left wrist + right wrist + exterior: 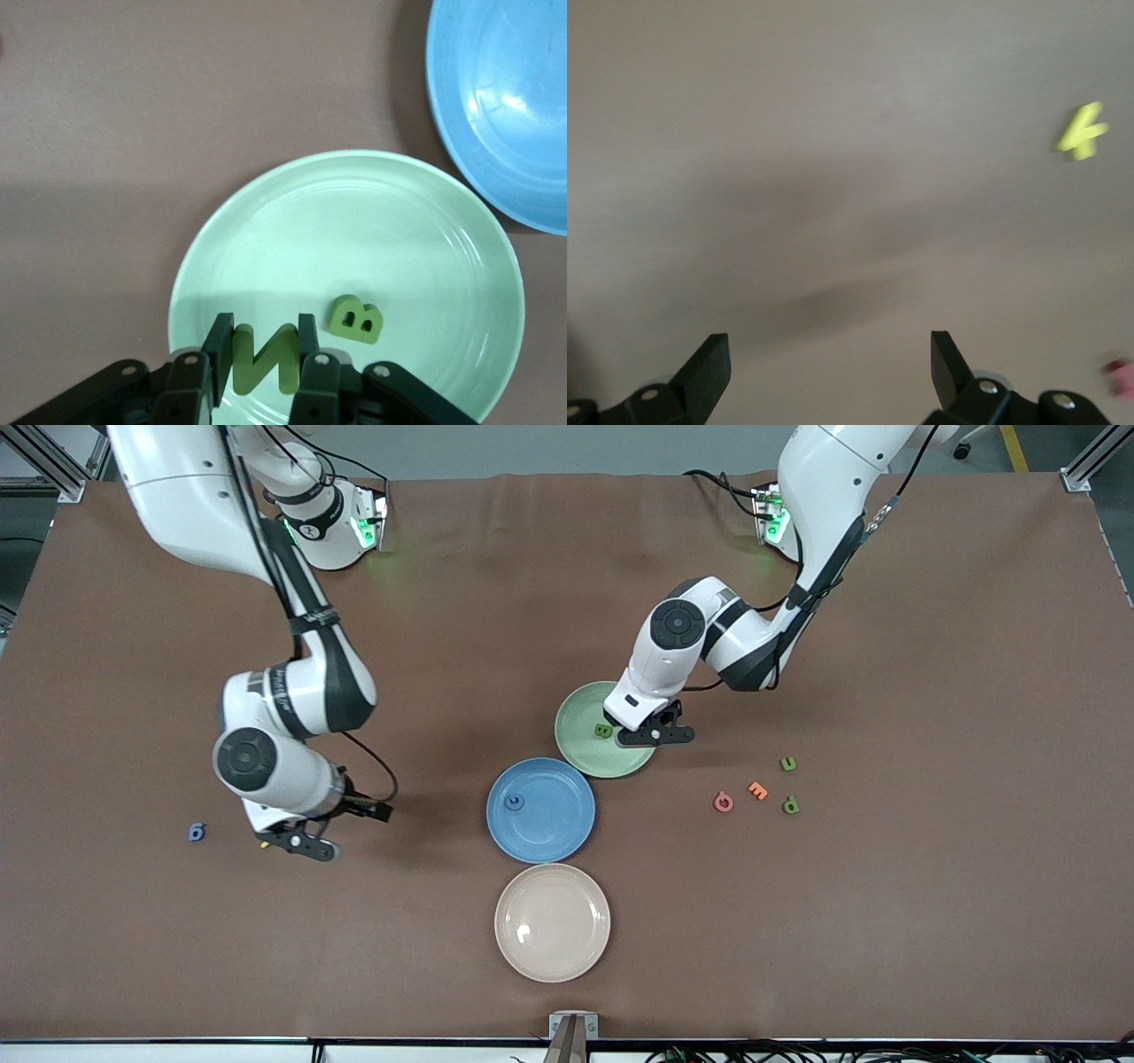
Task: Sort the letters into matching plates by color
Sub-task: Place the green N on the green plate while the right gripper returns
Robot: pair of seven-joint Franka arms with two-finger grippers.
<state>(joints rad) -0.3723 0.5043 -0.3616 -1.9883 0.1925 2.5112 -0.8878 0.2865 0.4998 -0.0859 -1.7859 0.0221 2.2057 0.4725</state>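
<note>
The green N is low over the light green plate and would lie in it if I opened now, so my left gripper needs to let the green N go.
My left gripper point(263, 328) is shut on a green letter N point(263, 363) and hangs just over the light green plate point(354, 212). A green letter B point(356, 319) lies flat in that plate beside the N. In the front view the left gripper point(651, 733) is over the green plate point(580, 717), next to the B point(603, 731). The blue plate point(554, 824) holds one blue letter point(514, 802). Another blue letter point(197, 833) lies toward the right arm's end. My right gripper point(306, 841) is open over bare table with nothing between its fingers point(709, 363).
Two green letters point(788, 763) point(791, 805) lie toward the left arm's end with an orange letter point(757, 790) and a pink letter point(724, 802). A cream plate point(552, 923) sits nearest the front camera. A yellow letter point(1082, 131) lies by the right gripper.
</note>
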